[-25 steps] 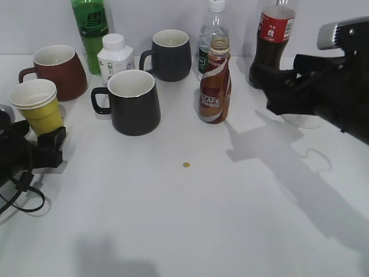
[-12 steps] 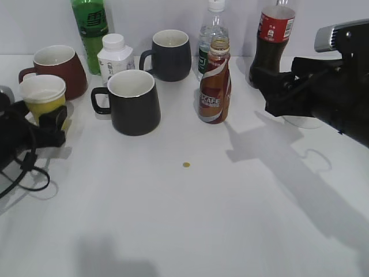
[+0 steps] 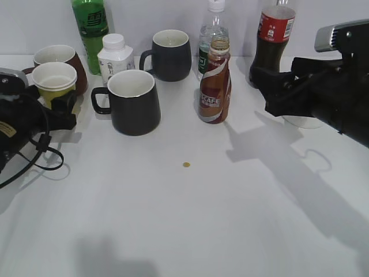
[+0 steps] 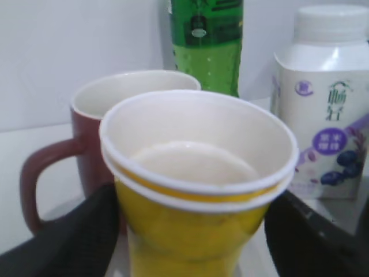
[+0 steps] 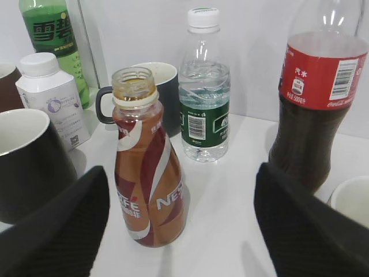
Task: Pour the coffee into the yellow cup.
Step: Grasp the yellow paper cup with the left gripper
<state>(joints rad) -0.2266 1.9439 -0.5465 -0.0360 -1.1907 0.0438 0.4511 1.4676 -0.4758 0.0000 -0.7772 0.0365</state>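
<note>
My right gripper grabs the coffee bottle around its middle [image 3: 215, 85] next. The bottle stands upright with an uncapped opening [image 3: 219, 43], so it risks spilling if tipped.
The yellow cup [image 3: 53, 81] is a small paper cup with a white rim, empty inside, at the far left in front of the dark red mug. My left gripper [image 3: 57, 111] is shut on its lower wall; in the left wrist view the cup [image 4: 196, 173] fills the space between my black jaws [image 4: 191, 242] and its wall looks pinched. The coffee [image 3: 214, 86] stands upright and uncapped at the table's back middle. My right gripper [image 3: 268, 90] is open and empty to its right. In the right wrist view the coffee [image 5: 149, 179] stands ahead, nearer the left jaw of my right gripper [image 5: 181, 231].
A dark red mug [image 3: 64, 57] stands behind the cup. A black mug [image 3: 135, 104], a grey mug [image 3: 171, 55], a white bottle [image 3: 114, 57], a green bottle [image 3: 90, 29], a water bottle [image 3: 212, 34] and a cola bottle [image 3: 274, 40] crowd the back. A small yellow disc [image 3: 186, 165] lies mid-table.
My left gripper has moved up and to the right with the yellow cup in it, toward the dark red mug. The right arm has barely moved.
</note>
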